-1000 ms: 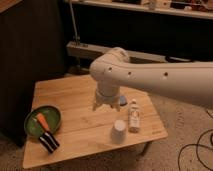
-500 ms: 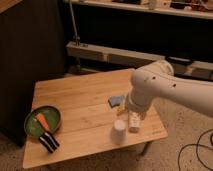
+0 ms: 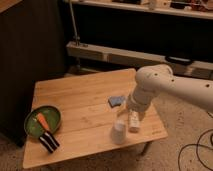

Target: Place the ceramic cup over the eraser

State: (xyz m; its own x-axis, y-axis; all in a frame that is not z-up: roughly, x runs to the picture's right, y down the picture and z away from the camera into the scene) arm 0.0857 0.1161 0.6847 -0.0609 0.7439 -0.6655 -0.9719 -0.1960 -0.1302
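Note:
The cup needs to cover the eraser (image 3: 48, 142). My gripper should next grab the ceramic cup by its round body (image 3: 119, 133).
The ceramic cup (image 3: 119, 132), small, white and without a handle, stands upright near the table's front edge. My gripper (image 3: 124, 117) hangs just above and slightly behind it at the end of the white arm (image 3: 155, 87), open, with nothing in it. The eraser (image 3: 48, 142), a black block with white stripes, lies at the front left corner, far from the cup and beside the green plate (image 3: 31, 127).
A slim white bottle (image 3: 134, 122) lies right of the cup. A blue pad (image 3: 116, 101) sits behind it, just left of the gripper. An orange carrot (image 3: 42, 121) lies on the green plate. The wooden table (image 3: 80, 100) has a dark wall to its left and cables on the floor to its right.
The arm has swung right and forward across the table, and the gripper has come down close over the cup. The cup, bottle and eraser have not moved.

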